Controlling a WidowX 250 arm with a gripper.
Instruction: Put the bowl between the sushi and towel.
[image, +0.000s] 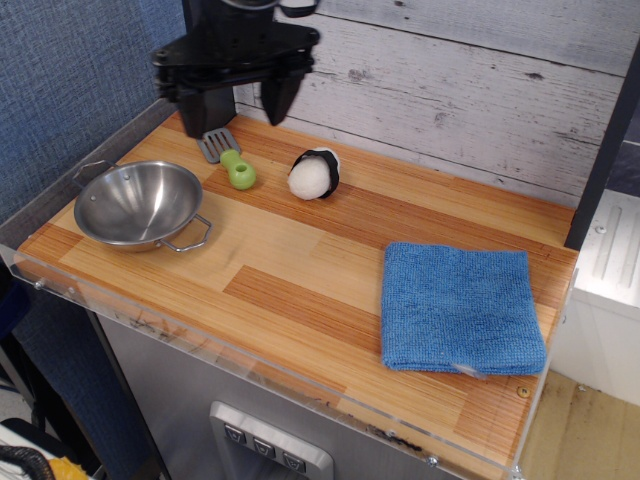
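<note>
My gripper grabs the bowl by its rim next, since the bowl is wide and round with a thin side standing up.
The shiny steel bowl with wire loop handles sits on the wooden counter at the far left, near the front edge. The sushi, a white rice ball with a black band, lies at the back middle. The blue towel lies flat at the right front. My black gripper hangs open and empty above the back left of the counter, over the spatula, behind and above the bowl.
A grey spatula with a green handle lies between bowl and sushi at the back left. A clear acrylic rim edges the counter front. A dark post stands at the back left, a wood-plank wall behind.
</note>
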